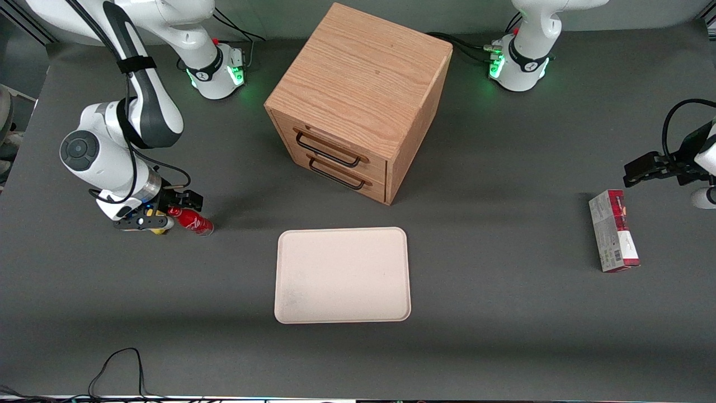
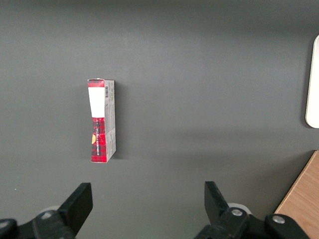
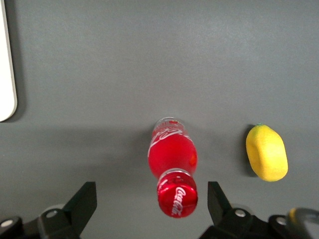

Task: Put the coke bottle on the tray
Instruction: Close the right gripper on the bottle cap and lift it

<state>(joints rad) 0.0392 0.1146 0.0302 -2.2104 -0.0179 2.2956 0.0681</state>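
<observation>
Next, my right gripper grabs the coke bottle by its cap end (image 1: 175,212) to set it onto the pale tray (image 1: 342,274).
The coke bottle (image 1: 192,221) is small and red with a red cap and stands on the dark table toward the working arm's end. In the right wrist view I look down on its cap (image 3: 177,195) with white script. My right gripper (image 1: 168,215) hovers just above the bottle, open, with its fingers (image 3: 83,198) apart on either side of the cap and not touching it (image 3: 149,195). The pale cream tray (image 1: 342,274) lies flat and bare in the middle of the table, nearer the front camera than the cabinet. Its rim also shows in the right wrist view (image 3: 6,74).
A yellow lemon-like lump (image 3: 266,153) lies close beside the bottle, half hidden under the gripper in the front view (image 1: 161,229). The wooden two-drawer cabinet (image 1: 358,101) stands farther back than the tray. A red-and-white carton (image 1: 613,229) lies toward the parked arm's end.
</observation>
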